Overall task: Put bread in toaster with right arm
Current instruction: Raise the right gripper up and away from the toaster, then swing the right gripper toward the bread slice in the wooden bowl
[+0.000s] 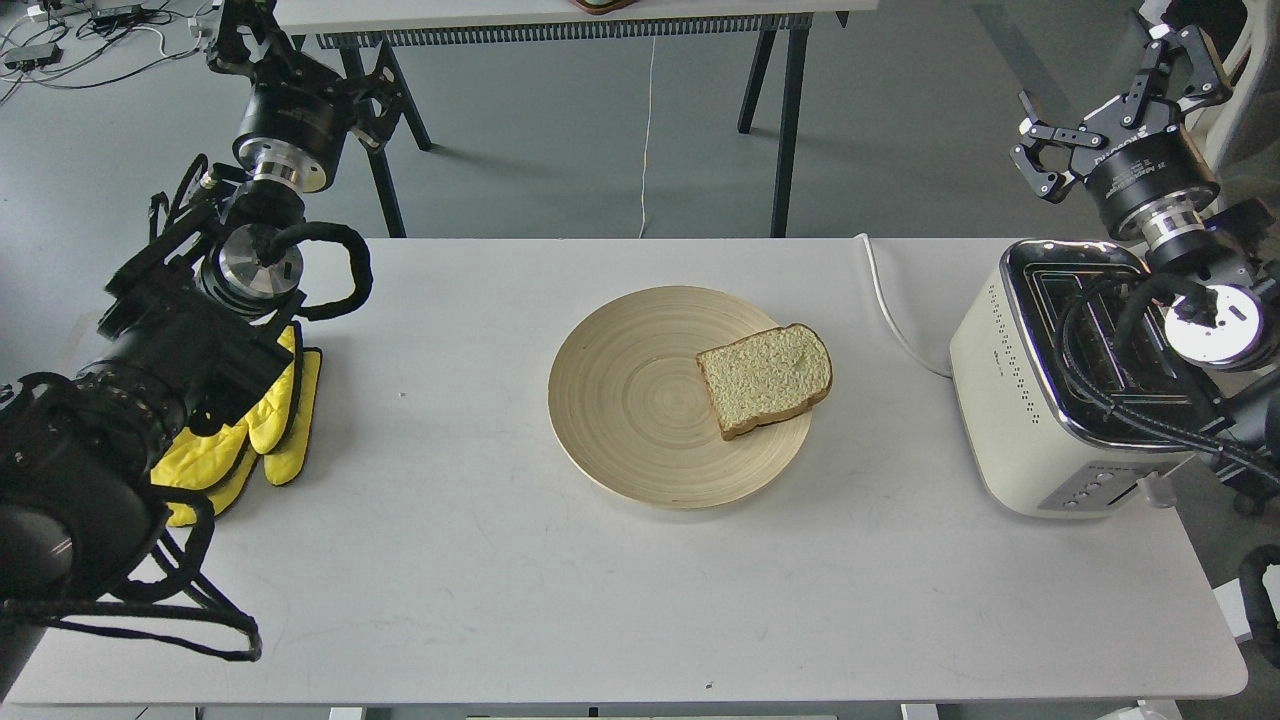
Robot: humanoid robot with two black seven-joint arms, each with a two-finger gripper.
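Observation:
I should grab the bread slice by its rounded top crust [819, 358] with my right gripper next. Then it can go into the toaster's slots.
The bread [765, 380], one pale speckled slice with a brown crust, lies flat on the right part of a round wooden plate [630, 400] at the table's middle. The cream-white toaster [1030, 400] with a chrome top stands at the table's right end. Part of my right arm and its cables cross over the toaster's slots. My right gripper [1100, 95] hangs high above and behind the toaster, far right of the bread, open and holding nothing. My left gripper [300, 60] is raised at the far left beyond the table's back edge, fingers spread, empty.
Yellow gloves [270, 430] lie on the table's left side under my left arm. The toaster's white cord [890, 310] runs off the back edge. Another table's dark legs [790, 120] stand behind. A white chair-like object [1250, 110] is at the far right.

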